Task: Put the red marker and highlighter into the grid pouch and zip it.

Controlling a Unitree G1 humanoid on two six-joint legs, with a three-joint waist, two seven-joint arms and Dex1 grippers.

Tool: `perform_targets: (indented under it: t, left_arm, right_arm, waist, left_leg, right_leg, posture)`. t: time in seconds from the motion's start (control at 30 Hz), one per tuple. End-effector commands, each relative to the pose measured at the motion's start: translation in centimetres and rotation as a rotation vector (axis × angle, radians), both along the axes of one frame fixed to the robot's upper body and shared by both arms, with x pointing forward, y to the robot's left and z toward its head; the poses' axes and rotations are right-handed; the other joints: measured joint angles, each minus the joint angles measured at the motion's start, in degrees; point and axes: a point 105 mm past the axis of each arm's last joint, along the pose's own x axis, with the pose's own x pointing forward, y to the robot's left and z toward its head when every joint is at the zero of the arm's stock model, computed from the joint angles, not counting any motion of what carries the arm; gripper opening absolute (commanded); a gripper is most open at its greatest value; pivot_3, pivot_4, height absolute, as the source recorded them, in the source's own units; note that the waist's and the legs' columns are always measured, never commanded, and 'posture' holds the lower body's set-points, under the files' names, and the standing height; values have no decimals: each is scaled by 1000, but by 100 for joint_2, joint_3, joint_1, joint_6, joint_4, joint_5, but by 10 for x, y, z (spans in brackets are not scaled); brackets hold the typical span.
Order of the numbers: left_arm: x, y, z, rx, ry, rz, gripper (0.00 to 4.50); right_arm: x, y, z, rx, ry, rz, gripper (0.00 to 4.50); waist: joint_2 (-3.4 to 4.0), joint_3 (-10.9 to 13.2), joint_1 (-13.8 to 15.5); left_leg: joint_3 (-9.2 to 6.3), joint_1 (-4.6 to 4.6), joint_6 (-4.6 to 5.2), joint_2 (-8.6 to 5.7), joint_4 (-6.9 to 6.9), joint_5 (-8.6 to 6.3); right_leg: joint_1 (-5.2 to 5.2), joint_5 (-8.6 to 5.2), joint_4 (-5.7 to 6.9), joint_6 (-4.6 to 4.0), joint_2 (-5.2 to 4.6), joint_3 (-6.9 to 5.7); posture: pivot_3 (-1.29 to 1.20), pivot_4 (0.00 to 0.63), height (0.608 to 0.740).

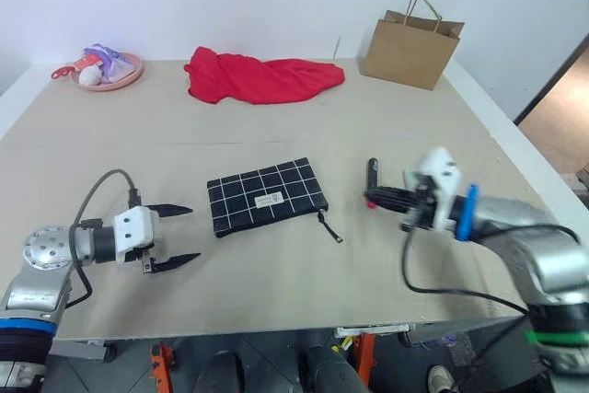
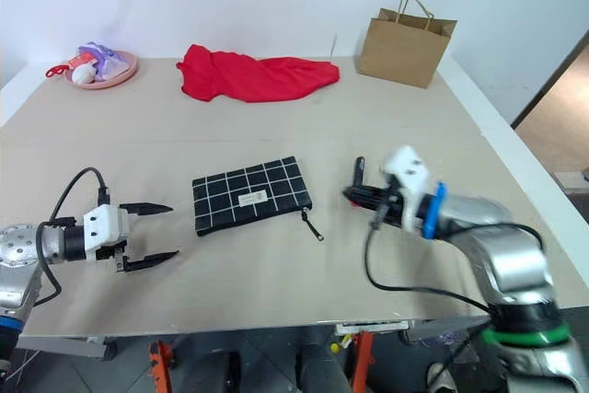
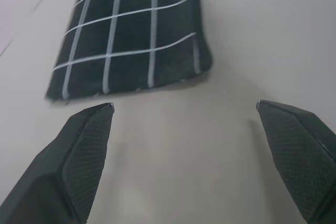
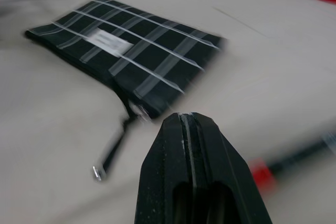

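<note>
The red marker [image 1: 372, 175] needs to go in, so my left gripper will next grab the grid pouch's [image 1: 267, 195] zip-edge corner opposite the pull cord.
The grid pouch [image 1: 267, 195] lies flat mid-table, black with white lines and a small white label, its zip pull cord [image 1: 331, 227] trailing toward its right. My left gripper [image 1: 191, 234] is open just left of the pouch's near left corner, nothing between its fingers [image 3: 86, 145]. The red marker [image 1: 372, 175], black barrel with a red end, lies on the table right of the pouch. My right gripper [image 1: 369, 197] is shut and empty, its tips by the marker's red end [image 4: 261, 174]. The highlighter is out of view.
A red cloth [image 1: 262, 78] lies at the back centre. A brown paper bag [image 1: 411, 43] stands at the back right. A pink plate [image 1: 129, 75] with small items sits at the back left. The table's front edge [image 1: 276, 329] is close below both grippers.
</note>
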Motion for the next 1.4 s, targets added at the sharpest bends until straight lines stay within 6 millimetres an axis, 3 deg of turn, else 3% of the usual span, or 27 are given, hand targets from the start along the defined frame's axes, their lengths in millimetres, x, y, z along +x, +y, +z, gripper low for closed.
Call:
perform_targets:
  t: [0.03,0.2,0.53,0.8,1.0,1.2,1.33,1.4]
  left_arm:
    - [1,1,4,59,-41,-19,4500]
    - [0,-4,1,85,-59,-34,4500]
    - [12,-16,4,114,-158,-66,4500]
    - [15,-14,0,116,-165,-76,4500]
    - [16,-13,-1,98,-167,-71,4500]
    - [18,-9,-2,107,-176,-57,4500]
    - [25,-3,-5,142,-199,-23,4500]
    - [32,-3,-7,168,-257,-8,4500]
  right_arm:
    - [20,13,0,-82,-34,-61,82]
    - [31,35,-12,-163,-35,-50,82]
    - [31,47,-31,-258,-30,25,82]
    - [39,61,-13,-189,-59,43,82]
    - [33,60,-37,-244,-13,64,82]
    - [37,43,-80,-394,30,36,82]
    - [45,35,-91,-439,17,4,82]
    - [47,39,-86,-416,8,6,82]
  waist:
    - [0,0,15]
    - [0,-1,25]
    - [0,-1,27]
    - [0,-3,-3]
    - [0,-3,0]
    - [-6,-14,-2]
    - [-24,-32,1]
    - [-29,-35,4]
  left_leg:
    - [1,-4,-1,-3,0,-1]
    - [4,-29,8,-15,2,-10]
    - [3,-46,18,-15,27,-3]
    - [6,-40,23,-12,27,1]
    - [4,-41,23,-12,27,1]
    - [6,-12,23,-11,26,1]
    - [7,49,24,-9,24,2]
    - [11,66,34,-9,24,8]
  right_leg:
    - [-4,2,4,-12,-3,0]
    - [-23,-2,5,-10,-15,3]
    - [-60,-2,68,-13,-8,4]
    - [-61,3,75,-20,-5,6]
    - [-60,3,75,-21,-6,5]
    - [-38,-3,76,-16,-4,4]
    - [17,-23,75,1,-6,2]
    - [33,-21,75,-9,-8,1]
  posture:
    - [0,150,740]
    - [0,150,740]
    - [0,150,740]
    - [0,150,740]
    - [0,150,740]
    - [0,150,740]
    - [0,150,740]
    - [0,150,740]
